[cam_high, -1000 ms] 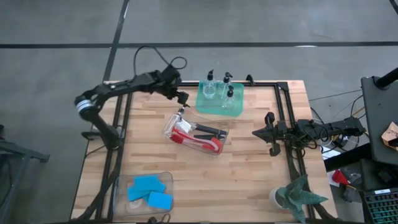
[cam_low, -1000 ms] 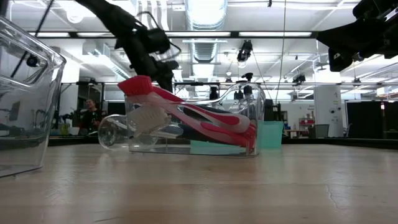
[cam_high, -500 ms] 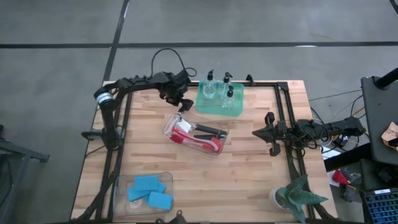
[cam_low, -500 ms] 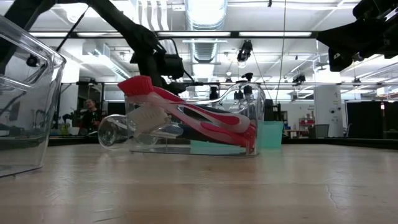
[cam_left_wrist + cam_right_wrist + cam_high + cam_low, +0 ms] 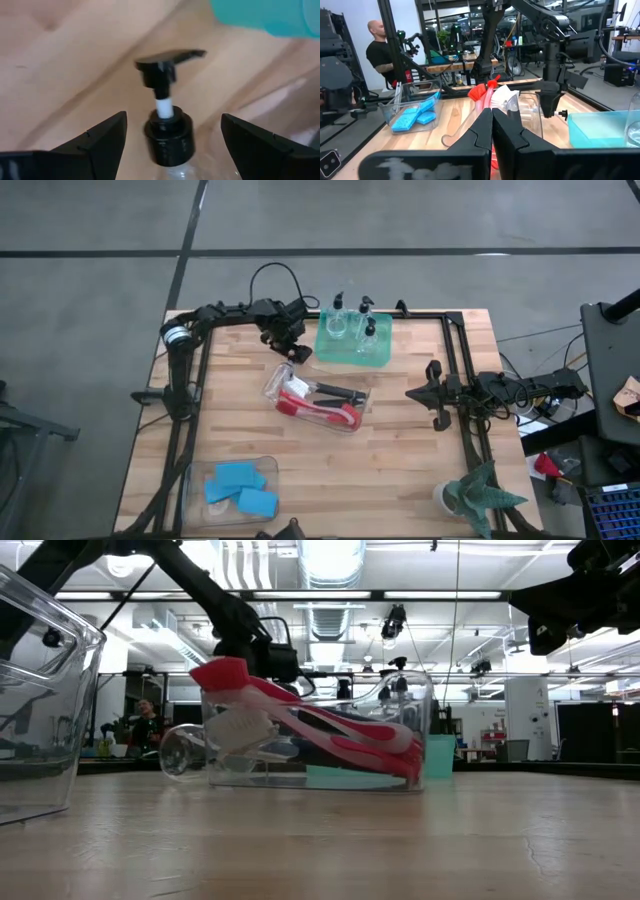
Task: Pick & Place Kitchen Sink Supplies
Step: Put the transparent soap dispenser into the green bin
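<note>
The pump bottle needs to go into the green tray [image 5: 265, 15], so my left gripper should next grab the pump bottle by its black collar [image 5: 169, 137].
A clear pump bottle [image 5: 277, 378] with a black top lies on its side on the wood next to the brush bin [image 5: 318, 402]; it also shows low on the table [image 5: 183, 752]. My left gripper [image 5: 291, 352] hangs over its pump end, open. In its wrist view the left gripper [image 5: 173, 120] has one finger on each side of the bottle's black collar [image 5: 169, 136], with a gap on both sides. Red and black brushes [image 5: 300, 725] lie in the bin. My right gripper [image 5: 412, 392] waits shut at the table's right side.
A green tray [image 5: 356, 352] at the far edge holds three upright pump bottles. A clear bin [image 5: 232, 485] with blue sponges sits near-left. A potted plant [image 5: 480, 495] stands at the near-right corner. Bare wood lies between the brush bin and the right arm.
My left arm has swung its elbow in toward the far edge, and its gripper has come down a little over the lying bottle's pump end. The brush bin has shifted slightly toward the table's right, and the red brush has moved with it.
</note>
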